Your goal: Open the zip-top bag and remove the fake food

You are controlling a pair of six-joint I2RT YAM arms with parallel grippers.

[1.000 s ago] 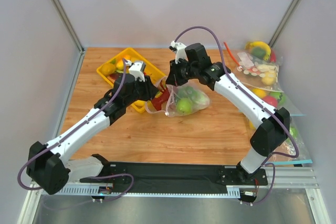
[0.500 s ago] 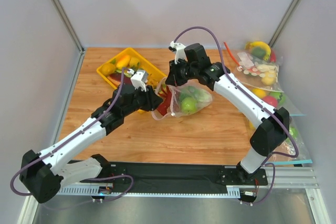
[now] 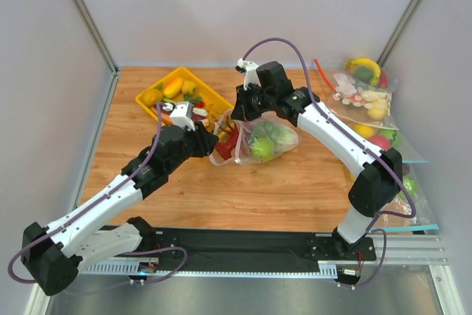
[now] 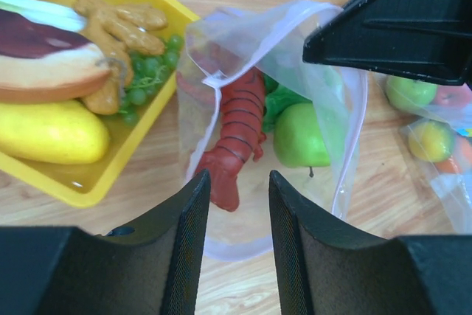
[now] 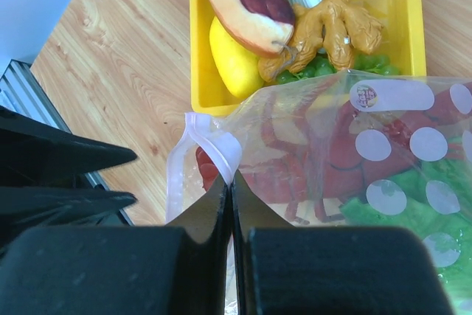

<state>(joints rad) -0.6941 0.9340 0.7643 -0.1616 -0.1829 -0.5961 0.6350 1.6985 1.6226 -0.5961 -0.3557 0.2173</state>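
My left gripper grabs its tail end (image 4: 223, 171) at the bag's opening next, to draw out the red lobster (image 4: 237, 134) tail-first.
The zip-top bag (image 3: 284, 138) lies mid-table with its mouth open toward the left arm. Inside it show the red lobster (image 4: 237, 134), the round green fruit (image 4: 301, 136) and the lettuce (image 4: 282, 101). My right gripper (image 5: 231, 178) is shut on the bag's pale zip strip (image 5: 214, 145) and holds that edge up; it also shows in the top view (image 3: 237, 113). My left gripper (image 4: 237, 182) is open and empty, just in front of the bag's mouth, with the lobster's tail between its fingertip lines. It touches nothing.
A yellow tray (image 3: 210, 94) with a toy hot dog, yellow fruit and grapes stands behind and left of the bag, touching it. Other filled clear bags (image 3: 365, 97) lie along the right edge. Grey walls close three sides.
My left arm has drawn back toward the near left, its gripper still at the bag's mouth. The bag has shifted slightly. My right gripper has kept its hold and hardly moved.
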